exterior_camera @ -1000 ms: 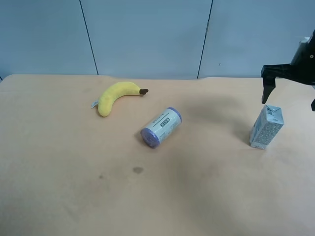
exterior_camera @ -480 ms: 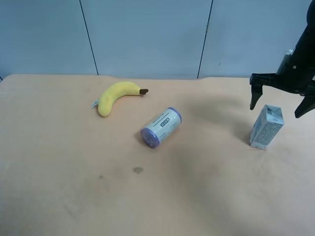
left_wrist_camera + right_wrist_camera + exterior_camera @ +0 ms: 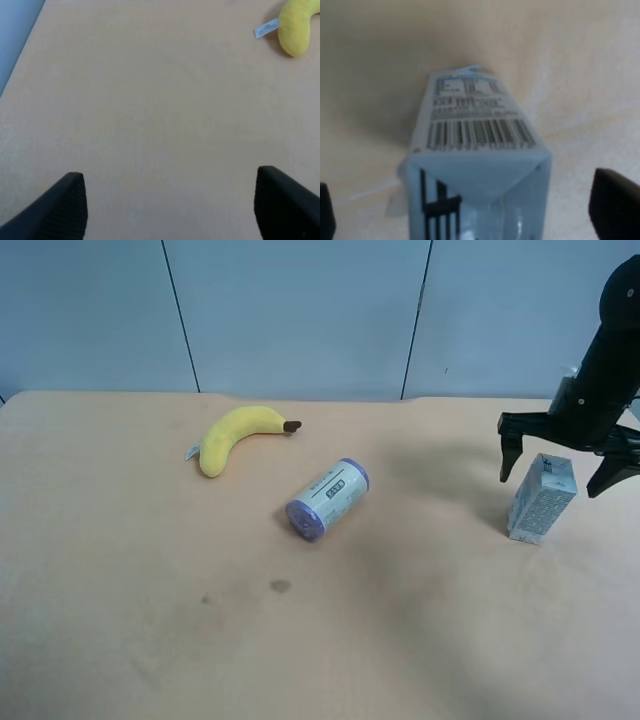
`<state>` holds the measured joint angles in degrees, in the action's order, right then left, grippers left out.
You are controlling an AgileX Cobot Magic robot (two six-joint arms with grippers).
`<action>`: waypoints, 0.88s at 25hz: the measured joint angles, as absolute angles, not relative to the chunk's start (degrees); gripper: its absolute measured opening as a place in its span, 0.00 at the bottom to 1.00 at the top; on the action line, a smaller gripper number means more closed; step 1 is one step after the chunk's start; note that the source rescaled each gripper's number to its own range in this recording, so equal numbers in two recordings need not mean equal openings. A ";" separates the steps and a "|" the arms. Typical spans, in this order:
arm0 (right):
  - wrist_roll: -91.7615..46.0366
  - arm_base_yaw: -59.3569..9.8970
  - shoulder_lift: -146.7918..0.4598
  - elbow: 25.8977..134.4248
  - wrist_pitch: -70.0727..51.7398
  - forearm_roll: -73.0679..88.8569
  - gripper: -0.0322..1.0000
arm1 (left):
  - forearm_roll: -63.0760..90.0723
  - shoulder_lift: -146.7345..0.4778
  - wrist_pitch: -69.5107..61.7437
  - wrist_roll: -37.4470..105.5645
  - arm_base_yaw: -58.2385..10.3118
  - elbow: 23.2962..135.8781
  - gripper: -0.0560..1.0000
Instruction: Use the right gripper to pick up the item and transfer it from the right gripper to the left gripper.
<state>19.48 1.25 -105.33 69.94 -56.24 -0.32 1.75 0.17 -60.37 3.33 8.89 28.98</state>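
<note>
My right gripper needs to pick up the carton by its top end [image 3: 553, 476] next. That leaves the drink carton's base [image 3: 527, 532] free for my left gripper.
A small light-blue drink carton [image 3: 541, 498] stands upright on the tan table at the exterior high view's right. My right gripper [image 3: 553, 480] hangs open just above it, one black finger [image 3: 505, 455] on each side of the carton's top. In the right wrist view the carton [image 3: 475, 150] fills the middle, barcode side showing, between the fingertips [image 3: 615, 205] of the open gripper [image 3: 470, 210]. My left gripper [image 3: 172, 205] is open and empty over bare table; it is out of the exterior high view.
A yellow plush banana [image 3: 235, 435] lies at the back left and also shows in the left wrist view [image 3: 297, 25]. A purple-and-white can [image 3: 328, 498] lies on its side near the middle. The table [image 3: 150, 590] is tan, with a blue wall behind.
My right gripper has come down and moved left in the exterior high view; its open fingers now straddle the carton's top. The carton, can and banana have not moved.
</note>
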 joint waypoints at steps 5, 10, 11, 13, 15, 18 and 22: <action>18.76 1.25 -105.45 63.85 -50.75 0.00 1.00 | 1.75 0.17 -60.37 3.33 8.89 28.98 0.71; 15.89 1.25 -105.45 62.17 -46.10 2.86 1.00 | 1.75 0.17 -60.37 3.33 8.89 28.98 0.71; 15.07 1.25 -105.45 62.17 -45.41 3.64 1.00 | 1.75 0.17 -60.37 3.33 8.89 28.98 0.71; 13.56 1.25 -105.45 62.17 -44.44 4.44 1.00 | 1.75 0.17 -60.37 3.33 8.89 28.98 0.71; 13.19 1.25 -105.45 62.17 -44.18 4.77 1.00 | 1.75 0.17 -60.37 3.33 8.89 28.98 0.71; 13.26 1.25 -105.45 62.17 -44.18 4.79 1.00 | 1.75 0.17 -60.37 3.33 8.89 28.98 0.71; 13.66 1.25 -105.45 62.17 -44.24 4.79 1.00 | 1.75 0.17 -60.37 3.33 8.89 28.98 0.71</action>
<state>13.66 1.25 -105.45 62.17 -44.24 4.79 1.75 0.17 -60.37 3.33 8.89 28.98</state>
